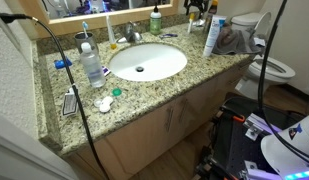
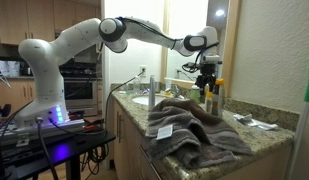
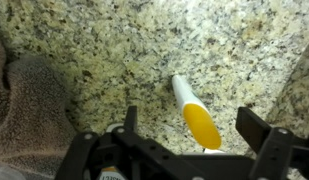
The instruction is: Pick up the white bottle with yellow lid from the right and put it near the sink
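My gripper moves down next, before it closes on the yellow lid, since in an exterior view it hangs above the lid between its fingers.
In the wrist view the white bottle with yellow lid (image 3: pixel 194 112) stands on the speckled granite, seen from above with the lid nearest the camera. My gripper (image 3: pixel 190 122) is open, one finger on each side of the lid, not touching it. In an exterior view the gripper (image 2: pixel 206 76) hangs over the group of bottles at the counter's far end. The oval white sink (image 1: pixel 144 62) lies mid-counter, also seen in an exterior view (image 2: pixel 144 100), well away from the gripper.
A grey towel (image 3: pixel 29 100) lies just beside the bottle, also in both exterior views (image 2: pixel 184 128) (image 1: pixel 232 40). A taller white bottle with blue label (image 1: pixel 212 38) stands nearby. A clear bottle (image 1: pixel 91 65) and small items sit past the sink. A toilet (image 1: pixel 271 66) stands beyond the counter.
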`<state>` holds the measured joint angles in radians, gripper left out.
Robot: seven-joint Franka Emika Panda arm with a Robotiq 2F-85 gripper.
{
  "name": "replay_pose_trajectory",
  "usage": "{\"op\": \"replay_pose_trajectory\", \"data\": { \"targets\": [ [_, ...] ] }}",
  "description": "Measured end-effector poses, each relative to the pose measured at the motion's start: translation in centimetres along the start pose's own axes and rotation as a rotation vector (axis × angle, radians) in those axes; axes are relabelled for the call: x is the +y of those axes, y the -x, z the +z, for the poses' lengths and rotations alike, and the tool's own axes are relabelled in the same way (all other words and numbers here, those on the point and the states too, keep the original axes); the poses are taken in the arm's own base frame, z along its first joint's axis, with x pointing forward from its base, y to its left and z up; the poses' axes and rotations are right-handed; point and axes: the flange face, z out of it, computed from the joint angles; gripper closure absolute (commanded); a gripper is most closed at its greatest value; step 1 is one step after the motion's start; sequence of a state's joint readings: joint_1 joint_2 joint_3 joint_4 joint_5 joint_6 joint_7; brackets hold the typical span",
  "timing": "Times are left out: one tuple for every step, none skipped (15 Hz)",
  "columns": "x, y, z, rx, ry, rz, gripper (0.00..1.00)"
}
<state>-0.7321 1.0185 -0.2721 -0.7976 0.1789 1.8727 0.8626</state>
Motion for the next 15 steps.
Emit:
{"op": "replay_pose_trajectory", "data": {
  "targets": [
    [-0.02, 0.02, -0.01, 0.000, -0.001, 0.000, 0.00],
    [-0.04, 0.03, 0.00, 0.000, -0.001, -0.010, 0.00],
    [-0.05, 0.07, 0.06, -0.006, -0.004, -0.046, 0.00],
    [-0.05, 0.09, 0.16, -0.012, -0.007, -0.096, 0.00],
    [0.00, 0.03, 0.24, -0.017, -0.011, -0.150, 0.00],
    [0.08, -0.06, 0.29, -0.021, -0.014, -0.203, 0.00],
    [0.18, -0.19, 0.33, -0.023, -0.017, -0.259, 0.00],
    [0.26, -0.30, 0.33, -0.022, -0.017, -0.303, 0.00],
    [0.29, -0.36, 0.30, -0.019, -0.017, -0.326, 0.00],
    [0.28, -0.37, 0.26, -0.018, -0.017, -0.335, 0.00],
    [0.27, -0.36, 0.24, -0.017, -0.017, -0.339, 0.00],
    [0.24, -0.33, 0.24, -0.017, -0.017, -0.338, 0.00],
    [0.22, -0.33, 0.24, -0.016, -0.017, -0.338, 0.00],
    [0.23, -0.33, 0.32, -0.015, -0.015, -0.339, 0.00],
    [0.25, -0.36, 0.44, -0.014, -0.013, -0.339, 0.00]
  ]
}}
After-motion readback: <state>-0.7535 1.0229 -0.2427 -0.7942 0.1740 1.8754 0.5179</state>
